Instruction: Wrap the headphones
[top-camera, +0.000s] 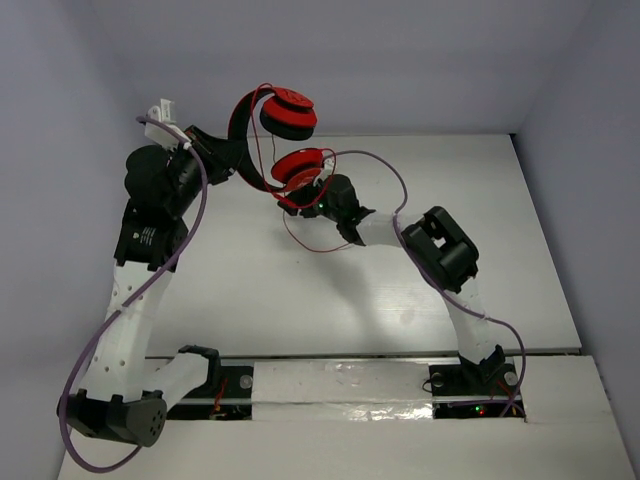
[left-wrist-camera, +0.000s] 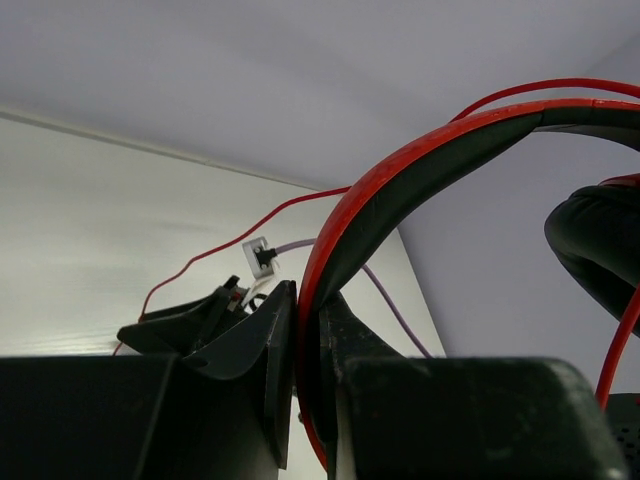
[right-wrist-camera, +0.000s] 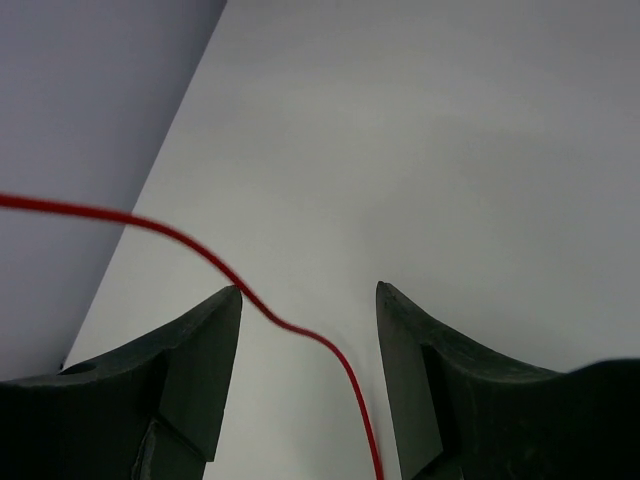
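I can see the red cable between my fingers, but it lies beyond them, so I need to move my right gripper about 3 cm to the left and about 1 cm up before I close on it.
The red headphones (top-camera: 289, 112) hang in the air at the back of the table, one ear cup above the other (top-camera: 299, 166). My left gripper (top-camera: 222, 157) is shut on the black-and-red headband (left-wrist-camera: 400, 180) and holds them up. The thin red cable (top-camera: 300, 235) loops down from the lower cup to the table. My right gripper (top-camera: 318, 206) is just below the lower cup, open, and the cable (right-wrist-camera: 300, 330) runs loose beyond its fingertips without being clamped.
Purple robot cables run along both arms (top-camera: 180, 230) (top-camera: 400, 200). The grey back wall stands right behind the headphones and grey side walls (top-camera: 590, 180) close in the white table (top-camera: 300, 300). A small white connector (left-wrist-camera: 260, 255) shows on the right arm in the left wrist view.
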